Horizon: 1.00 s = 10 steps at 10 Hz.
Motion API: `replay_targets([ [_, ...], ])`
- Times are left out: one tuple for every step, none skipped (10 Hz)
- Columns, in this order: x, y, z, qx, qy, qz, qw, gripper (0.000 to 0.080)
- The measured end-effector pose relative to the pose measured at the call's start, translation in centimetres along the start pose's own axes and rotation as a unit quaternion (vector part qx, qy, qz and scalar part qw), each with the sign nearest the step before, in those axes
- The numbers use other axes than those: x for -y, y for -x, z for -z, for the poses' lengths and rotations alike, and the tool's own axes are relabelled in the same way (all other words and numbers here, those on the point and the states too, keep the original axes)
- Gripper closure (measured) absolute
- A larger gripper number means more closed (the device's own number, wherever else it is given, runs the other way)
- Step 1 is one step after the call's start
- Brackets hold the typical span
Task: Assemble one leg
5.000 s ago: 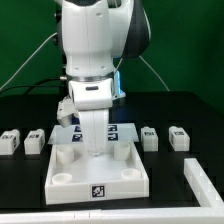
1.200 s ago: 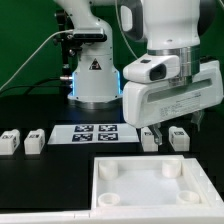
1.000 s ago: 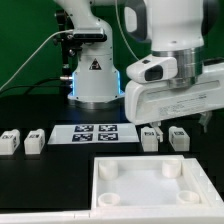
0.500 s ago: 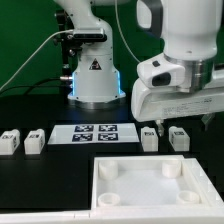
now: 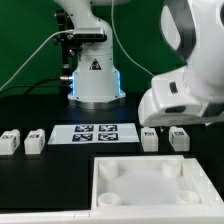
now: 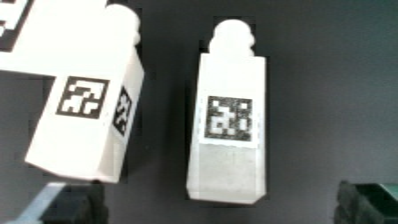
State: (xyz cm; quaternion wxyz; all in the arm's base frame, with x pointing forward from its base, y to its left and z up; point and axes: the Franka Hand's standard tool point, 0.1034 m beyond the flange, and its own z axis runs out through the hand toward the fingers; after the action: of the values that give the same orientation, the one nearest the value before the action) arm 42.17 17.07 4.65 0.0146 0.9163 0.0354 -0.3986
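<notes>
I should grab the leg by its plain body (image 6: 226, 166) beside the tag, so that the leg's rounded end stays free to go into the tabletop's socket.
Four white legs lie in a row on the black table: two at the exterior view's left (image 5: 10, 141) (image 5: 34, 140) and two at its right (image 5: 149, 139) (image 5: 180, 139). The arm's white body (image 5: 186, 98) hangs over the right pair and hides the fingers there. In the wrist view my gripper (image 6: 217, 206) is open and empty. Its dark fingertips (image 6: 61, 205) (image 6: 374, 200) stand wide on either side of the end of one tagged leg (image 6: 228, 110). A second tagged leg (image 6: 89, 100) lies beside it, close to one fingertip. The fingers touch neither leg.
The white tray-like tabletop (image 5: 104, 170) with round corner sockets lies at the front of the exterior view. The marker board (image 5: 97, 133) lies flat between the two pairs of legs. The robot base (image 5: 92, 70) stands behind it.
The arm has swung further to the exterior view's right and closer to the camera over the right pair of legs. Five seconds ago it stood over the tabletop, which lay further left.
</notes>
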Motion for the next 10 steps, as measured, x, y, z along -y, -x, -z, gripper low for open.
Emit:
replay_targets([
  [0.1,0.3,-0.1,0.060,0.007,0.004,0.998,0.0150],
  [0.2,-0.4,-0.2,0.086,0.007,0.006,0.996,0.0150],
  [0.2,-0.8,0.0,0.078,0.005,0.006,0.997,0.0150],
  [0.2,-0.7,0.0,0.077,0.005,0.006,0.997,0.0150],
  [0.4,-0.7,-0.3,0.079,0.006,0.005,0.997,0.0150],
  [0.7,-0.7,-1.2,0.084,0.009,0.006,0.996,0.0150],
  [0.8,-0.7,-1.7,0.083,0.010,0.006,0.996,0.0150],
  [0.8,-0.8,-2.3,0.080,0.010,0.006,0.997,0.0150],
  [0.9,-1.0,-3.0,0.083,0.010,0.006,0.997,0.0150],
  [0.9,-1.1,-3.6,0.089,0.011,0.005,0.996,0.0150],
])
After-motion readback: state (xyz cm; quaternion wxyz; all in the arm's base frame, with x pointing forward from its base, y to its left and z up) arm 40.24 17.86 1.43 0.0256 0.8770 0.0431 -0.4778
